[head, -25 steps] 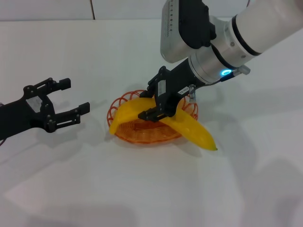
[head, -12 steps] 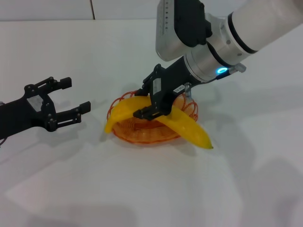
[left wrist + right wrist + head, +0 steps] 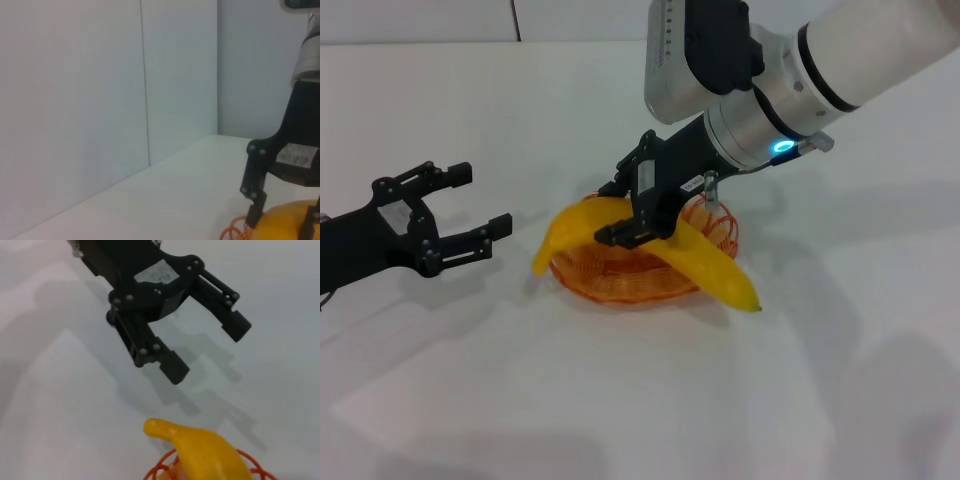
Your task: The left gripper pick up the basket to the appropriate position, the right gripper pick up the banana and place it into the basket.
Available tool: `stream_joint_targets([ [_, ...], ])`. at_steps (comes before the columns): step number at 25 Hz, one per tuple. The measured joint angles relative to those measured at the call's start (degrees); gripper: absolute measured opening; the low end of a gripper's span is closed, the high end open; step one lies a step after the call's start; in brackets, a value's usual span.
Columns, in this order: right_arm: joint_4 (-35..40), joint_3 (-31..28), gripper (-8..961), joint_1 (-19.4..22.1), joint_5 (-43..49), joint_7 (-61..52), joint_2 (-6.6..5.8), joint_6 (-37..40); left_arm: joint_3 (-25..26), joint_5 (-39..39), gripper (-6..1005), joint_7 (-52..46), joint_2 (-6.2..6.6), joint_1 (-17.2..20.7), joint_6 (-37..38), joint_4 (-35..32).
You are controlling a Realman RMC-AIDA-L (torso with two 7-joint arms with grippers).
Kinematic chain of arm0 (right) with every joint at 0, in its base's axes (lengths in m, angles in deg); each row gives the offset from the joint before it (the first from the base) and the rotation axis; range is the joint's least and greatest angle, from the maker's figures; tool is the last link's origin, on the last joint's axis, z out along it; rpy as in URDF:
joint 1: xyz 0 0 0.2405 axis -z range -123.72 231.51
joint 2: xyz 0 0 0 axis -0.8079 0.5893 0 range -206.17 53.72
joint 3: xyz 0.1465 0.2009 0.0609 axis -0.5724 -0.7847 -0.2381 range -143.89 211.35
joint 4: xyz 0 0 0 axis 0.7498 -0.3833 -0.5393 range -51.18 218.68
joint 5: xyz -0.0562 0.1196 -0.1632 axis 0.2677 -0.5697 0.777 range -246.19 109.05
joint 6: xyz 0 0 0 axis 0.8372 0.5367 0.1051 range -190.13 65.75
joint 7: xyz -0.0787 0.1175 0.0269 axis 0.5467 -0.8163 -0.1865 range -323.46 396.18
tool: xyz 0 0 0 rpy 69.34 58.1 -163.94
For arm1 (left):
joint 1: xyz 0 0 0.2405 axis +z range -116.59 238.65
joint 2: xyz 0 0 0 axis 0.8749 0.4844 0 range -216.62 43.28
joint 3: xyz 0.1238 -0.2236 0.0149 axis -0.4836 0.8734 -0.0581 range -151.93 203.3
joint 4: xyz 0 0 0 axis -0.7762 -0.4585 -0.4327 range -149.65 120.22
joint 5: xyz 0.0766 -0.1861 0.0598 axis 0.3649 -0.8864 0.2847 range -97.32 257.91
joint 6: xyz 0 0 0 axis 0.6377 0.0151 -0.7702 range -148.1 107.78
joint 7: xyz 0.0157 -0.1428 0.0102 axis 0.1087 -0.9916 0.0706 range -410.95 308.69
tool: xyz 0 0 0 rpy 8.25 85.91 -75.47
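Observation:
The banana [image 3: 705,262] is across and over the rim of the basket [image 3: 610,285] and would rest in the basket, so it is now time for my right gripper to open.
The orange wire basket [image 3: 610,285] sits on the white table at mid-scene. Across it, tilted, is the yellow banana [image 3: 705,262], both ends reaching past the rim; its dark tip points to the front right. My right gripper [image 3: 635,215] is shut on the banana's middle, over the basket. My left gripper [image 3: 480,200] stands open to the left of the basket, apart from it, with nothing between its fingers. The right wrist view shows the banana's end [image 3: 200,450], a bit of basket wire [image 3: 160,467] and the open left gripper [image 3: 205,350] beyond.
White tabletop [image 3: 620,400] all around, with a white wall [image 3: 75,100] behind. The left wrist view catches the right gripper [image 3: 270,170] on the banana [image 3: 280,225].
My right gripper has carried the banana leftward and slightly back over the basket; its left end now overhangs the left rim further. The left arm has not moved.

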State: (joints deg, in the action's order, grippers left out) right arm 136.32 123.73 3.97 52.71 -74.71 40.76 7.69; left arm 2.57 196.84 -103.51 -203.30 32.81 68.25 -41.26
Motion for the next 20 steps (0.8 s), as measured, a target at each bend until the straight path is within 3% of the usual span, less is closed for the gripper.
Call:
stream_joint_targets([
  [12, 0.55, 0.00, 656, 0.04, 0.14, 0.30, -0.19, 0.37, 0.00, -0.05, 860, 0.00, 0.00, 0.05, -0.01, 0.00],
  [14, 2.46, -0.30, 730, 0.09, 0.36, -0.01, -0.42, 2.59, 0.00, -0.04, 860, 0.00, 0.01, 0.16, -0.10, 0.00],
  [17, 6.69, -2.42, 840, 1.34, 1.28, -0.28, -0.88, 6.80, 0.01, -0.04, 860, 0.00, 0.09, 0.53, -0.27, 0.00],
  [20, 11.53, -7.80, 841, 4.74, 4.29, -0.31, -0.99, 11.10, 0.05, -0.07, 860, 0.00, 0.14, 0.71, -0.31, 0.00],
])
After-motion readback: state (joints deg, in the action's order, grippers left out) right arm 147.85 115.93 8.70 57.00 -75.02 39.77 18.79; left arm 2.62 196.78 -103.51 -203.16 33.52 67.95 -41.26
